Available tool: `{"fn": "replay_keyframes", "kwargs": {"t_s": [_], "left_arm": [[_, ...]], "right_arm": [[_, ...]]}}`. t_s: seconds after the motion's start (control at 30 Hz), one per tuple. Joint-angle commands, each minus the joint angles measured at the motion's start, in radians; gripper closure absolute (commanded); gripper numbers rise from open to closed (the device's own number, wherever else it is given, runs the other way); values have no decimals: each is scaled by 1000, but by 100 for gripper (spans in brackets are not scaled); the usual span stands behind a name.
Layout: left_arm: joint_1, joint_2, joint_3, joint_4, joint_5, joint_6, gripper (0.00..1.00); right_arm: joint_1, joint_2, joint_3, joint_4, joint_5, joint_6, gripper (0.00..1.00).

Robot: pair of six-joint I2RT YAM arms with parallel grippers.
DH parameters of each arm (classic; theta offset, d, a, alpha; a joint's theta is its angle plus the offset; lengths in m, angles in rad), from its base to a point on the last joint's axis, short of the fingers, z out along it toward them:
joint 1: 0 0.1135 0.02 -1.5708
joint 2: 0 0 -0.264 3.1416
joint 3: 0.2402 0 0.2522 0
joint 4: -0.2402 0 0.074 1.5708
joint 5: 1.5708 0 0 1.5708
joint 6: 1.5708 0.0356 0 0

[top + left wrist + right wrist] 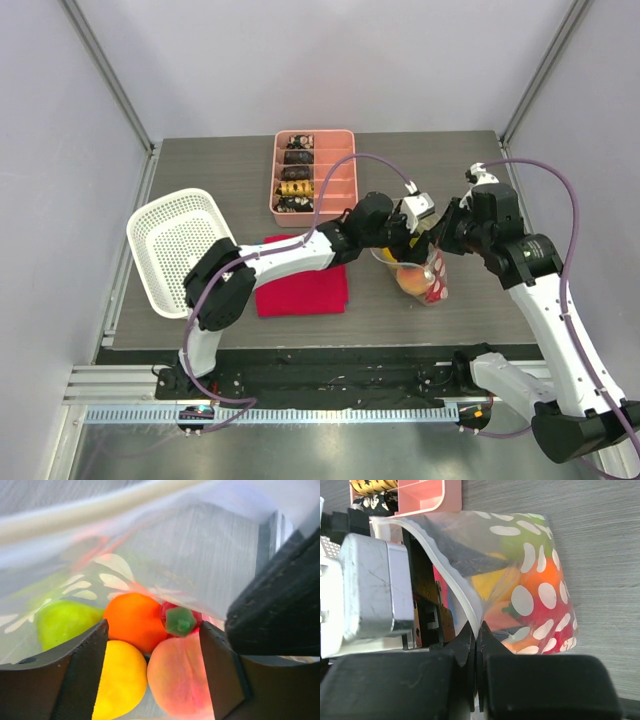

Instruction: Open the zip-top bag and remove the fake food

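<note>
The red piece of fake food needs to come out lengthwise through the zip-top bag's opening, so my left gripper will next grab it by its exposed green-stem end (180, 621).
The zip-top bag (428, 283), clear with white dots, stands open on the table right of centre. My right gripper (476, 630) is shut on the bag's white rim (452, 580) and holds the mouth up. My left gripper (154, 630) is inside the bag, jaws open. Between and just past its fingers (82, 670) lies the fake food: a peach (177, 677), a yellow fruit (120, 680), an orange (134, 620), a green fruit (65, 622) and a red piece with a green stem (180, 620). None of it is gripped. In the top view my left gripper (402, 250) meets the right gripper (440, 248) at the bag's mouth.
A red cloth (300, 285) lies left of the bag, under my left arm. A white lattice basket (175, 245) stands at the left. A pink divided tray (315, 170) with dark and gold pieces sits at the back, close behind the red cloth (530, 595).
</note>
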Motion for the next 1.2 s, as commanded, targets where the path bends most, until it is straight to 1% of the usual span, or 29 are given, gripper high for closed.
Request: {"fn": "replay_keyframes", "kwargs": {"t_s": [0.0,0.17,0.3,0.33,0.4,0.43,0.5,0.53,0.63,0.67,0.73,0.8,0.83,0.93,1.03,1.17], "left_arm": [[-15,2,-33,214,7,-42,24],[-16,20,-55,314,24,-90,23],[-16,40,-79,404,15,-128,28],[-16,40,-87,452,11,-137,33],[-16,40,-106,489,6,-154,42],[-16,40,-110,507,4,-159,57],[-16,34,-103,492,0,-156,72],[-15,28,-100,477,-6,-151,84],[-16,-10,-104,402,-51,-127,96],[-16,-26,-98,321,-93,-122,99],[-16,-73,-92,243,-144,-113,100],[-16,-102,-83,152,-204,-107,100],[-16,-130,-84,138,-218,-101,100],[-30,-179,-110,106,-290,-78,100],[-50,-210,-165,127,-335,-50,100],[-59,-277,-228,145,-374,-50,100]], "right_arm": [[9,-30,50,88,-86,48,99],[10,-39,35,93,-95,57,99],[9,-40,31,101,-110,65,99],[9,-42,27,107,-124,72,99],[10,-45,12,113,-127,75,99],[9,-48,9,111,-122,74,99],[9,-51,1,110,-110,71,99],[10,-51,0,107,-103,68,99],[9,-54,0,94,-25,54,98],[9,-53,1,93,17,42,98],[9,-50,-2,73,61,29,98],[9,-48,-11,64,144,29,99],[9,-51,-14,65,161,32,99],[9,-51,-23,68,245,42,99],[7,-45,-23,67,311,42,98],[7,-39,-31,74,299,40,98]]}}
